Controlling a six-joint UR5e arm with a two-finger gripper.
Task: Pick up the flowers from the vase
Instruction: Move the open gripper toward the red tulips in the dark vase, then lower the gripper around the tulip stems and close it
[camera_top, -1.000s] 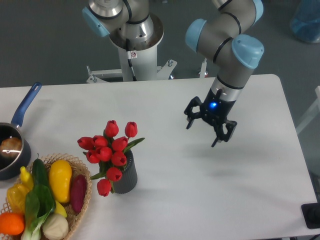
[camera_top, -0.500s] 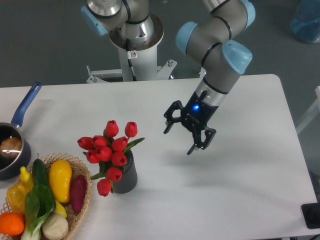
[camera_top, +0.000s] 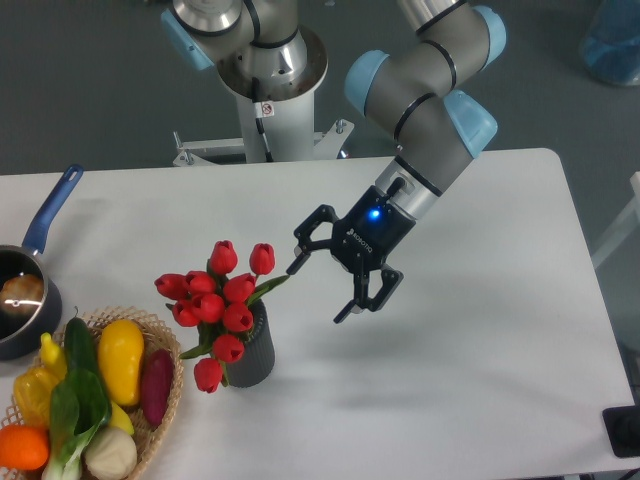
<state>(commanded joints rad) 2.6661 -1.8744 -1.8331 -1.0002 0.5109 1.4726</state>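
The stems reach up above the vase's rim (camera_top: 228, 287), so the robot's gripper should next take the flowers by the stems, just below the red buds.
The flowers (camera_top: 220, 305), a bunch of red tulip buds with green leaves, stand in the vase (camera_top: 253, 350), a small dark grey ribbed cylinder left of the table's middle. One bud droops over the vase's left side. My gripper (camera_top: 318, 291) hangs open just right of the bunch, its fingers spread and pointing down-left, one fingertip (camera_top: 292, 267) close to the rightmost bud and leaf. Nothing is between the fingers.
A wicker basket (camera_top: 165, 400) of colourful vegetables sits at the front left, close to the vase. A dark pot with a blue handle (camera_top: 52, 208) lies at the left edge. The arm's base (camera_top: 270, 90) stands behind the table.
The gripper has travelled left and up from the right half of the table to just beside the flowers. It stays open. The flowers and vase have not moved.
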